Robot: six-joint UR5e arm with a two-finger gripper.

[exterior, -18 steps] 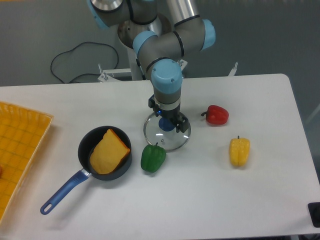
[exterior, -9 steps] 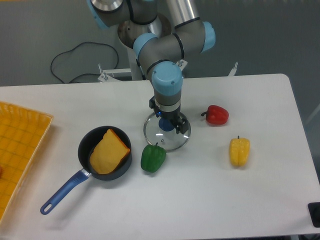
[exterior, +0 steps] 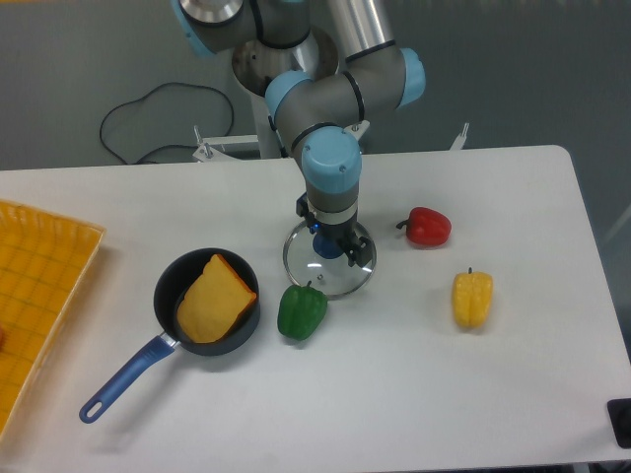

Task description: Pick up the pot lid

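Next, my gripper will grab the pot lid by its blue knob [exterior: 326, 246], to pick it up with its clear glass left free.
My gripper [exterior: 331, 229] is over the upper part of the pot lid, its two fingers spread apart. The clear round pot lid [exterior: 335, 280] lies flat on the table near the middle of the view. Its blue knob [exterior: 326, 246] shows between the fingers, partly covered by the gripper. I see no finger clearly pressed on the knob, and how high the fingertips are above the glass is hard to tell.
A green pepper [exterior: 302, 312] lies at the lid's lower left edge. Left of it is a black pan [exterior: 170, 286] with an orange-brown piece inside. A red pepper [exterior: 428, 227] and a yellow pepper [exterior: 472, 299] lie to the right. An orange crate [exterior: 39, 286] stands far left.
The arm and gripper have shifted slightly, with the wrist lower in the view. The fingers remain apart around the knob, and the lid has not moved.
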